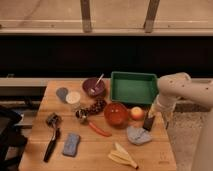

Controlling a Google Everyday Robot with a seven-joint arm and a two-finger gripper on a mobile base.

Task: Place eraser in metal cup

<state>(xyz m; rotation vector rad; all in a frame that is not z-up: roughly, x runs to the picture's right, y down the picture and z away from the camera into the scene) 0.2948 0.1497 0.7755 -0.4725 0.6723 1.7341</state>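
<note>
The eraser is to go into the metal cup [83, 116]. I should next grab the eraser by its top end [148, 119] with my hand to drop it in there.
The eraser [148, 122] is a small dark block standing near the right edge of the wooden table [95, 159], just right of the orange fruit [136, 113]. My gripper [153, 113] hangs from the white arm at the right, directly over the eraser's top and open, holding nothing. The metal cup [83, 116] is a small silvery cup near the table's middle-left, beside the dark grapes [95, 106], well left of the gripper.
An orange bowl [116, 113] sits between cup and eraser. A green tray [134, 87] and a purple bowl [93, 86] stand at the back. A grey cloth [138, 135], banana [122, 156], red pepper [100, 130], blue-grey pad [71, 144] and black-handled tool [51, 140] lie in front.
</note>
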